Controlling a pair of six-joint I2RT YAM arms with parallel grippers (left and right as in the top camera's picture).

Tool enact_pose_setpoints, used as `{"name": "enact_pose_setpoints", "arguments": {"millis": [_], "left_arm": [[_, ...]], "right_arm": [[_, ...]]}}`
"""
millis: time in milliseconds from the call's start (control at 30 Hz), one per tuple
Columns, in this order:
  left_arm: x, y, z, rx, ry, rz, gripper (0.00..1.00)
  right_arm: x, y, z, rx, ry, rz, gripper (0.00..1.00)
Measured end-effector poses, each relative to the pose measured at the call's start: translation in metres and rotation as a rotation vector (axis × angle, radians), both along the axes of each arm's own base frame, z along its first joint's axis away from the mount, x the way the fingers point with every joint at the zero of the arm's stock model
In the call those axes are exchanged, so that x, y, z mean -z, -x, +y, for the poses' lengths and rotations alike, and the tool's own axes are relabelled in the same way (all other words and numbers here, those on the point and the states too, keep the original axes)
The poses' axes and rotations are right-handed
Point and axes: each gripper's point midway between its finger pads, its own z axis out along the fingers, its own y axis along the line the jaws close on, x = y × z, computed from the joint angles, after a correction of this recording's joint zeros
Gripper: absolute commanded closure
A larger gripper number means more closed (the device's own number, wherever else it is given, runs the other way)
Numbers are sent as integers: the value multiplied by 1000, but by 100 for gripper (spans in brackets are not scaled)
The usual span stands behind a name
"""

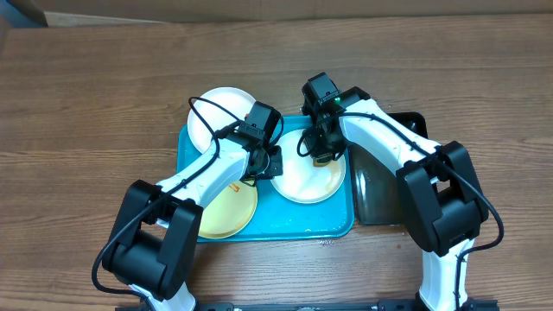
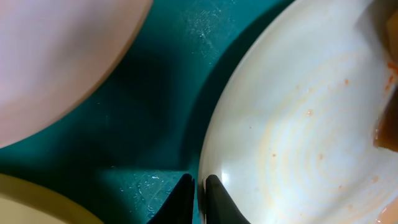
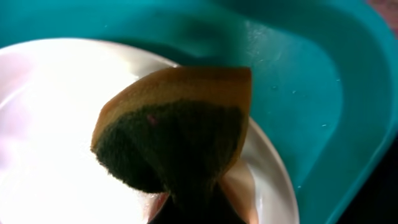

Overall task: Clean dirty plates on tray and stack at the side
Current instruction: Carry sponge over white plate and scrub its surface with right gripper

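Note:
The sponge (image 1: 322,161) is still on the white plate and outside the black tray (image 1: 377,202), so my right gripper needs to move it about 14 cm to the right, into the black tray, before letting go.
The turquoise tray (image 1: 302,221) holds a white plate (image 1: 308,180) at its right and a pale yellow-green plate (image 1: 230,209) at its front left. A second white plate (image 1: 221,111) lies over the tray's far left corner. My left gripper (image 1: 267,164) is shut on the left rim of the right white plate (image 2: 298,124), one finger on each side of the rim (image 2: 199,190). My right gripper (image 1: 323,152) is shut on a yellow and dark green sponge (image 3: 180,130) and holds it on the plate's far edge (image 3: 50,124). Faint orange smears show on the plate.
A narrower black tray (image 1: 377,197) lies against the turquoise tray's right side, under my right arm. Bare wooden table (image 1: 86,104) surrounds the trays. In the left wrist view the other white plate (image 2: 56,56) and the yellow-green plate (image 2: 31,202) lie close by.

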Motion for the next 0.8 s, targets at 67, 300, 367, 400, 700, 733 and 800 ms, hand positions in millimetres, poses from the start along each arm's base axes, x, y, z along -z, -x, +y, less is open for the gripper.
{"name": "enact_pose_setpoints", "arguments": {"millis": [67,300,367,400,700,733,800], "left_arm": [[0,0,0,0,0,0,96],[0,-1,0,-1,1,-3,96],[0,-1,0,0,1,-3,96],[0,-1,0,-1,1,-3,96],[0,0,1,-2,-4,-2,96],[0,0,1,-2,-4,-2,96],[0,0,1,-2,-4,-3,96]], "right_arm": [[0,-7,2,1,-8,-28,92],[8,-9,7,-1,-46,-42,89],[8,-8,10,-8,-70,-35,88],[8,-7,11,-11,-80,-31,88],[6,8,26,-56,-186,48,88],[6,12,28,-66,-196,62,88],[6,19,30,-86,-217,94,88]]}}
